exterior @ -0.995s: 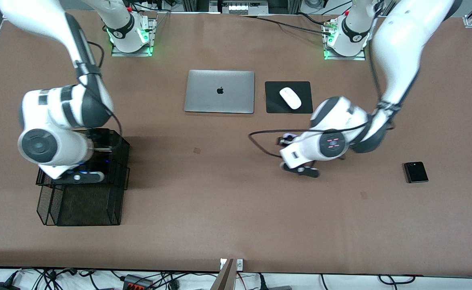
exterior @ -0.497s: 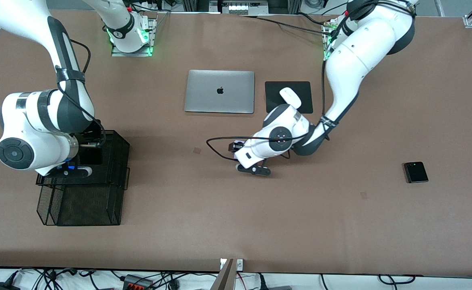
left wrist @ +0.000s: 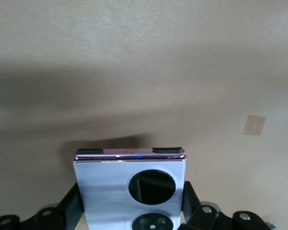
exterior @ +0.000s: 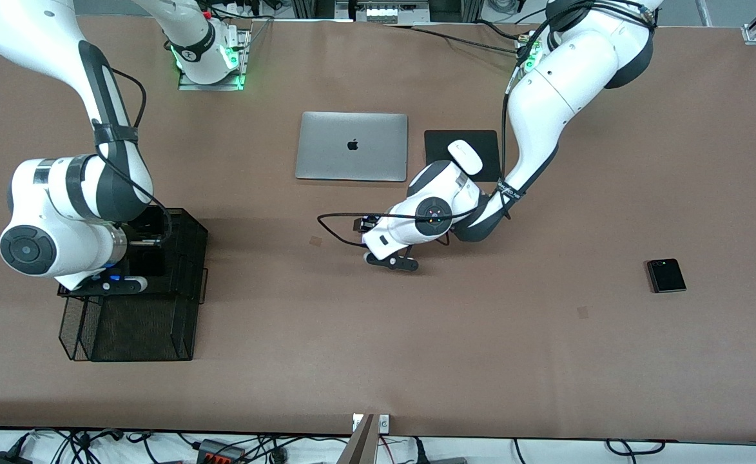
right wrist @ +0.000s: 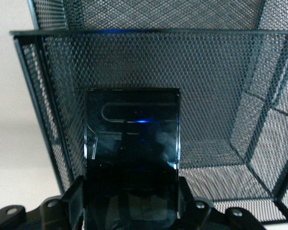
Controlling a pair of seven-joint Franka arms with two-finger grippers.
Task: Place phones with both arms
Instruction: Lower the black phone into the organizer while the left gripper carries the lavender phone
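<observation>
The black phone's end (right wrist: 132, 100) lies over the mesh compartment (right wrist: 221, 96), inside its rim, so it is now time for my right gripper to release the phone.
My left gripper (exterior: 363, 225) hangs low over the bare middle of the table, shut on a small squarish lilac-white phone (left wrist: 110, 184) with two round black lenses. In the left wrist view the fingers (left wrist: 73, 203) press its two side edges. Over the black mesh basket (exterior: 139, 335), my right gripper (exterior: 145, 243) is shut on a long slim black phone (right wrist: 132, 143). The phone's free end points into the basket's mesh compartment (right wrist: 221, 96). A small squarish black phone (exterior: 666, 276) lies flat on the table toward the left arm's end.
A shut silver laptop (exterior: 352, 146) lies mid-table nearer the robots' bases. Beside it a white mouse (exterior: 465, 156) rests on a black pad (exterior: 439, 169). The left arm's black cable (exterior: 329, 229) loops out beside its hand.
The left arm has carried the lilac-white phone from near the mouse pad toward the table's middle, slowing down. The right arm has shifted slightly over the basket, still holding the black phone.
</observation>
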